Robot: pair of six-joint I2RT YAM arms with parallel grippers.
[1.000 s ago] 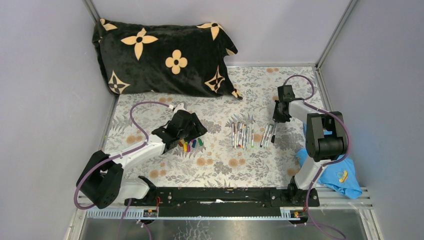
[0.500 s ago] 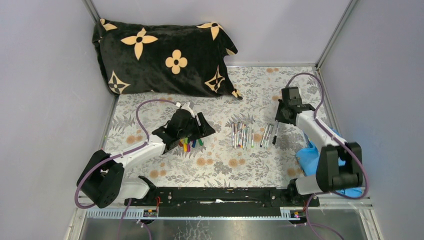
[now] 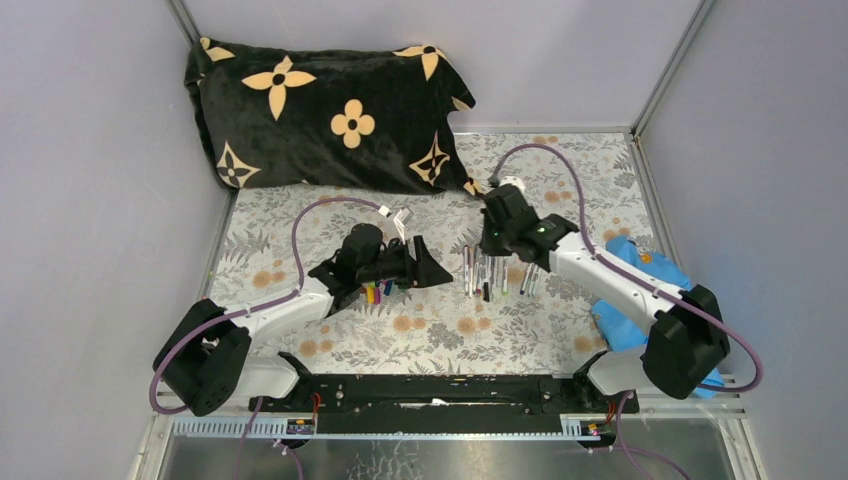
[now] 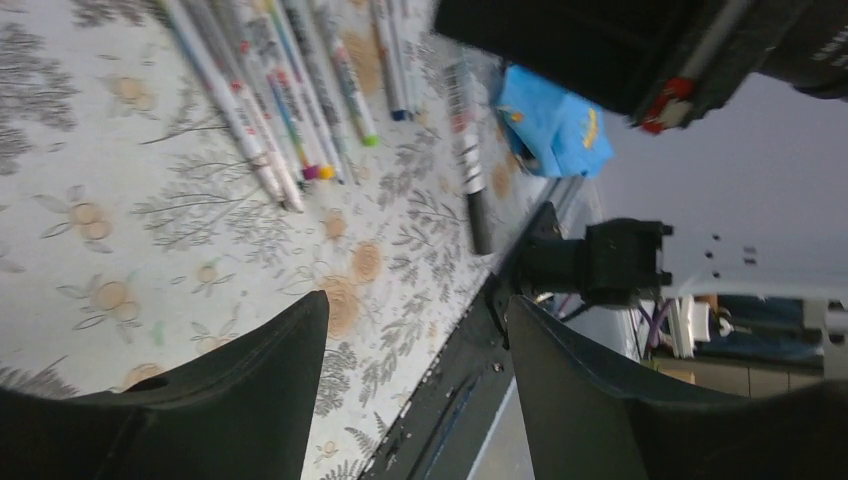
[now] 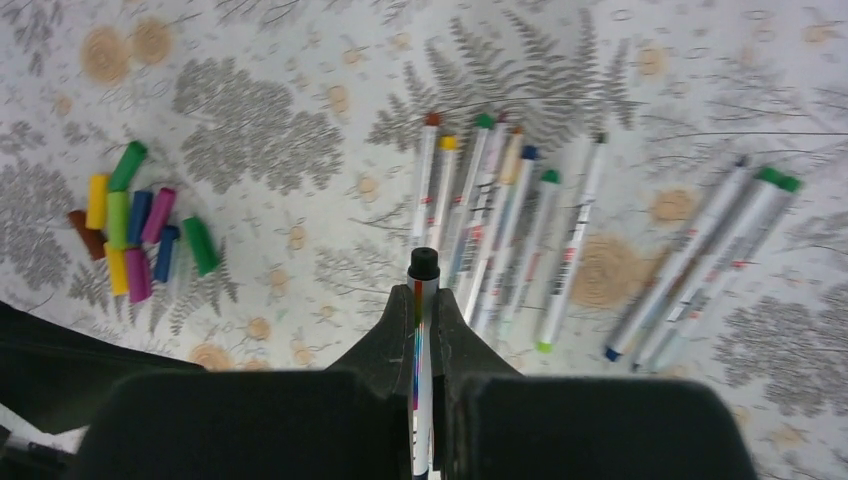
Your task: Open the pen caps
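Observation:
The whitish pen is high above the row of pens in my fingers, so my right gripper should keep holding the pen until it is lower.
My right gripper (image 5: 424, 300) is shut on a whitish pen (image 5: 423, 330) whose black cap (image 5: 424, 263) sticks out past the fingertips. In the top view this gripper (image 3: 492, 258) hangs over the middle row of pens (image 3: 485, 272). Below it that row of pens (image 5: 500, 225) lies side by side, with three more pens (image 5: 715, 262) to the right. Several loose pen caps (image 5: 135, 232) in yellow, green, magenta, blue and brown are piled at the left. My left gripper (image 4: 418, 300) is open and empty, just right of the pen caps (image 3: 378, 292) and pointing toward the pens (image 4: 290, 100).
A black pillow with tan flowers (image 3: 320, 110) fills the back left of the floral table (image 3: 440, 340). A blue cloth (image 3: 640, 290) lies at the right edge beside the right arm. Grey walls close in three sides, and the black base rail (image 3: 450, 392) runs along the near edge.
The right gripper lifted a pen from the right-hand group and swung left with it to above the middle row. The left gripper moved right, off the cap pile, and opened wider.

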